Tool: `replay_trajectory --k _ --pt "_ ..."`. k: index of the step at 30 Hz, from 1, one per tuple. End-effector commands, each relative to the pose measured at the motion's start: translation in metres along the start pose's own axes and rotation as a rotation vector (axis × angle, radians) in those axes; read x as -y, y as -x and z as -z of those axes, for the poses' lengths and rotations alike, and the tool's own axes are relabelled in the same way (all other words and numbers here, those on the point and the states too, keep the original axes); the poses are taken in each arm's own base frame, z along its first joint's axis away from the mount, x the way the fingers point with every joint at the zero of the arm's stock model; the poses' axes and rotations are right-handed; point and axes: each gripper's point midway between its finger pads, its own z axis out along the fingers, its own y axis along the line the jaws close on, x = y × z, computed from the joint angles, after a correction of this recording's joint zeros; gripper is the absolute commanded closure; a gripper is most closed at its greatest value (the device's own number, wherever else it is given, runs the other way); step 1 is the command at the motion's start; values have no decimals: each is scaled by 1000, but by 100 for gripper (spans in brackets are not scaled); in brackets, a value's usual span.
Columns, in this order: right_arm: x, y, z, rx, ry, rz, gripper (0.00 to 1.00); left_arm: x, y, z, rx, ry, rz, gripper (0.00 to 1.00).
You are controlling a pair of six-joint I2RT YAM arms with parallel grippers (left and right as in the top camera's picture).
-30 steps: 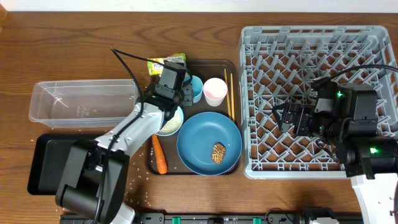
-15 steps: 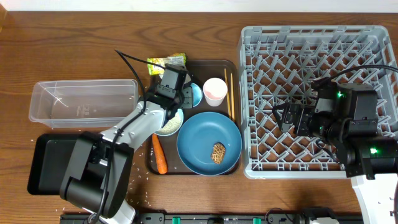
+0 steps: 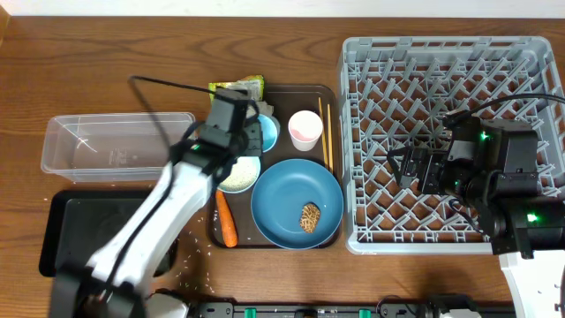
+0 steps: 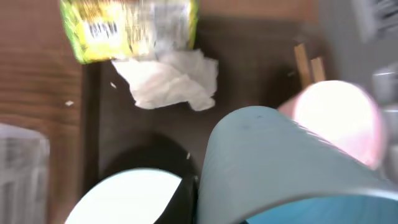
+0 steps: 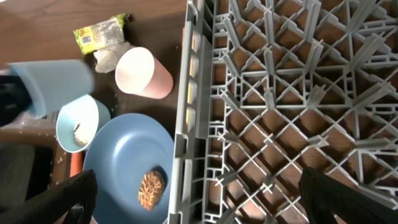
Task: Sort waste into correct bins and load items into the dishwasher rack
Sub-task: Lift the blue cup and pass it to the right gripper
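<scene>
I should next grab the light blue cup by its closed base end (image 3: 271, 132) with my right gripper. The cup's rim then stays free, so the cup can go upside down into the dishwasher rack (image 3: 494, 62).
My left gripper (image 3: 257, 134) is shut on the small light blue cup (image 3: 268, 132), which looms large and tilted in the left wrist view (image 4: 280, 162). Below it sit the light blue bowl (image 3: 238, 173) of white rice and the pink-white cup (image 3: 305, 129). The blue plate (image 3: 296, 201) carries a brown food piece (image 3: 310, 217). Chopsticks (image 3: 328, 137) lie along the tray's right edge and a carrot (image 3: 227, 219) lies at its left. The green-yellow wrapper (image 4: 127, 28) and crumpled white paper (image 4: 168, 78) lie at the back. My right gripper (image 3: 402, 166) hangs open over the grey dishwasher rack (image 3: 494, 62).
The dishes rest on a dark brown serving tray (image 3: 291, 92). A clear plastic tub (image 3: 115, 146) stands at the left, with a shallow black tray (image 3: 66, 221) in front of it. Rice grains are scattered on the wooden table near the front edge.
My left gripper has shut on the light blue cup and its arm is swinging left and up, blurred. The right arm has not moved.
</scene>
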Motion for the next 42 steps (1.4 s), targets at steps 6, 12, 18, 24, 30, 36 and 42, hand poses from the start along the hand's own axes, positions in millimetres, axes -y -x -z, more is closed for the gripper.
replay_trajectory --k 6,12,18,24,30,36,42 --pt "-37 16 13 61 213 114 5 81 8 103 33 -609 -103 94" --pt "-121 27 60 147 709 293 10 121 -7 156 -21 -976 -169 94" --pt "-163 14 99 177 985 484 15 143 -16 205 -48 -1277 -250 94" --pt "-183 -8 114 146 1122 597 20 149 -9 225 -42 -1378 -279 93" --pt "-198 -22 113 124 1148 650 19 152 0 230 -21 -1387 -281 94" --pt "-202 -21 96 130 1065 649 18 153 0 233 -22 -1399 -288 94" --pt "-218 -29 92 103 1113 680 30 153 -1 234 -24 -1403 -289 94"
